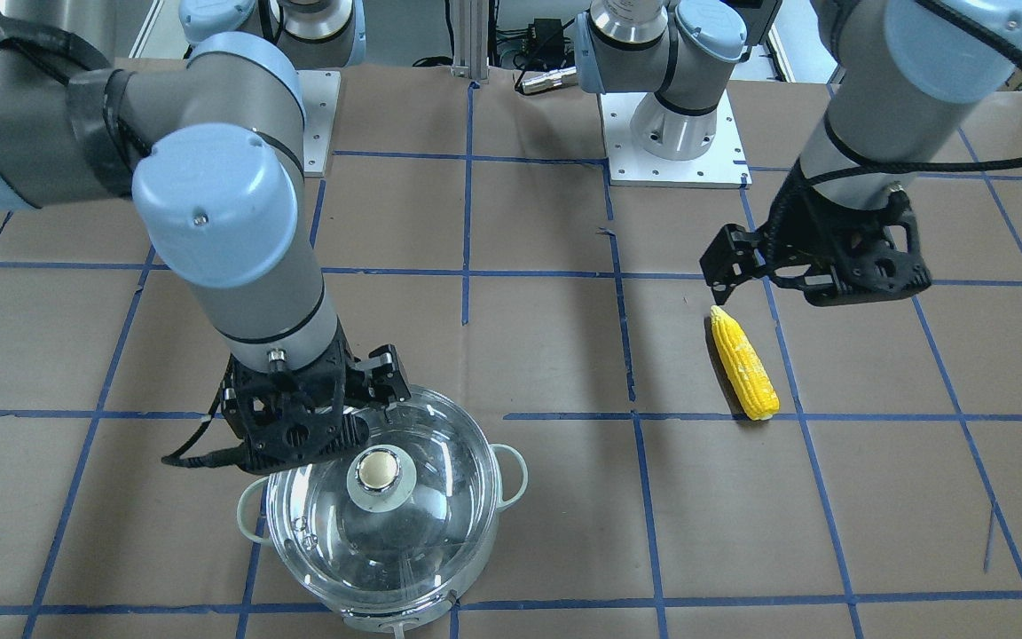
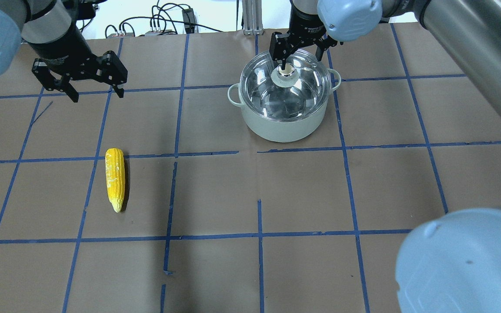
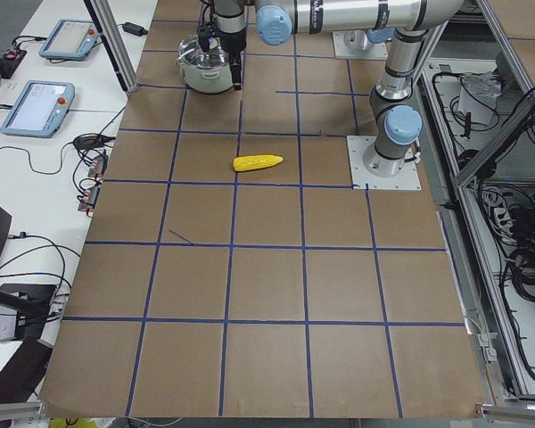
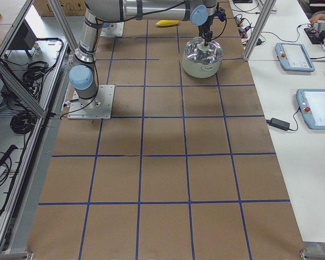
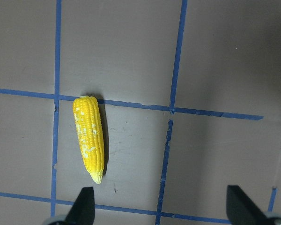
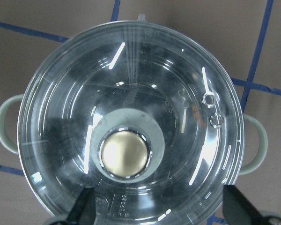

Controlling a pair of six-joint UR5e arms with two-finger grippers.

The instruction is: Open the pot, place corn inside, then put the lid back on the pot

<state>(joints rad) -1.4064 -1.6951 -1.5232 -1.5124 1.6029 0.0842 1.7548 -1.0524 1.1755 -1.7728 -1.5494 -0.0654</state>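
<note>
The glass lid is wider than the open fingers, so my right gripper will next grab the lid by its narrow cream-topped knob (image 1: 377, 469) (image 6: 125, 154) to open the pot.
The pot (image 2: 283, 126) stands at the far side of the table with pale loop handles and a shiny inside. The clear glass lid (image 2: 302, 91) sits on it, with its cream-topped knob (image 2: 286, 72) at the centre. My right gripper (image 2: 298, 55) is open just above the lid, with the knob (image 6: 125, 153) closer to one finger than the other in the right wrist view. The yellow corn (image 2: 115, 178) lies on the table at the left. My left gripper (image 2: 98, 95) is open and empty, hovering beyond the corn (image 5: 89, 138), apart from it.
Brown paper with a blue tape grid covers the table (image 2: 250, 195). The arms' base plates (image 1: 675, 146) stand at the robot's edge. Tablets and cables (image 4: 295, 54) lie on a side bench beyond the pot.
</note>
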